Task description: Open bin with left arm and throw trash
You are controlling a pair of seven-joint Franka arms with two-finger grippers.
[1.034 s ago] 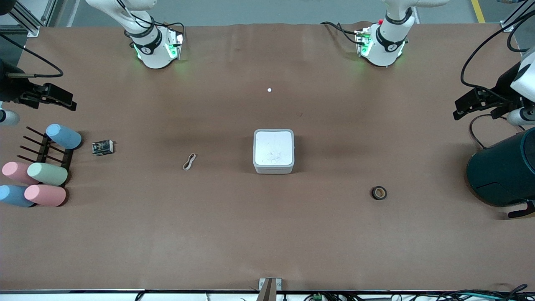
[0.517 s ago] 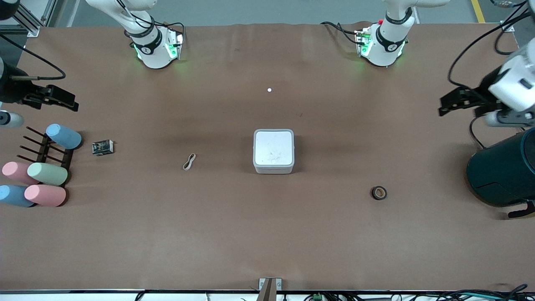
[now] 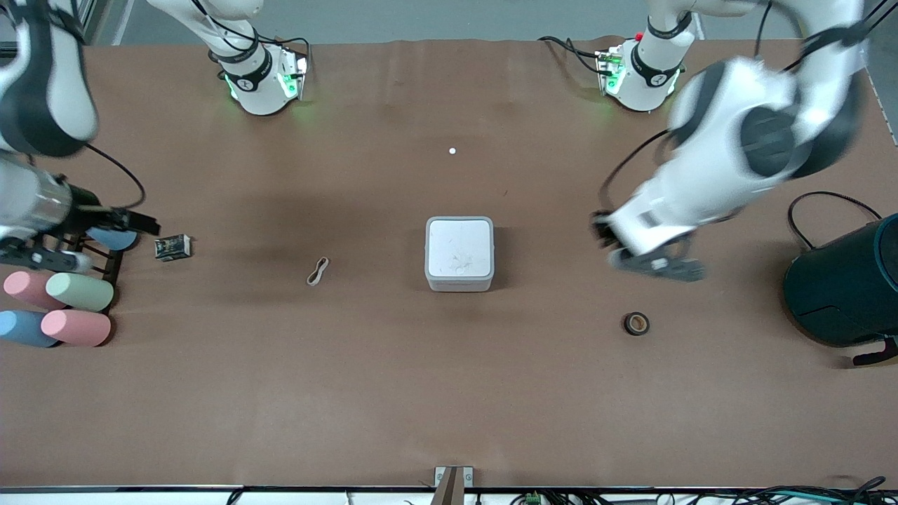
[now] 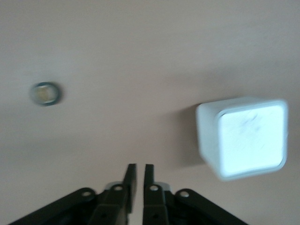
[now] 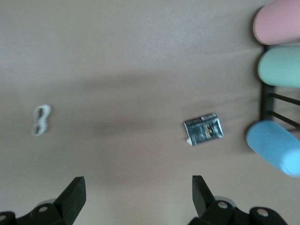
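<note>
I need to throw the trash into the bin [image 3: 459, 254], so I should grab the dark wrapper by its printed body [image 3: 172, 247] with my right gripper.
The bin [image 3: 459, 254] is a white-grey square box in the middle of the table, its lid flat and closed; it also shows in the left wrist view [image 4: 248, 138]. The black tape ring [image 3: 636, 323] [image 4: 45, 93] lies nearer the front camera, toward the left arm's end. The beige rubber band [image 3: 318, 271] [image 5: 41, 119] and the dark wrapper [image 3: 172, 247] [image 5: 204, 129] lie toward the right arm's end. My left gripper [image 3: 603, 230] [image 4: 139, 166] is shut and empty, over bare table between the bin and the teal container. My right gripper [image 3: 144, 226] [image 5: 138, 187] is open and empty, beside the wrapper.
Pastel cylinders [image 3: 78, 291] [image 5: 280, 65] lie on a black rack [image 3: 105, 263] at the right arm's end. A large dark teal container [image 3: 845, 287] stands at the left arm's end. A small white dot [image 3: 452, 151] lies on the table toward the bases.
Both arms have swung in from the table's ends. The left gripper has moved toward the bin. The right gripper has come down by the wrapper and rack. The trash and bin have not moved.
</note>
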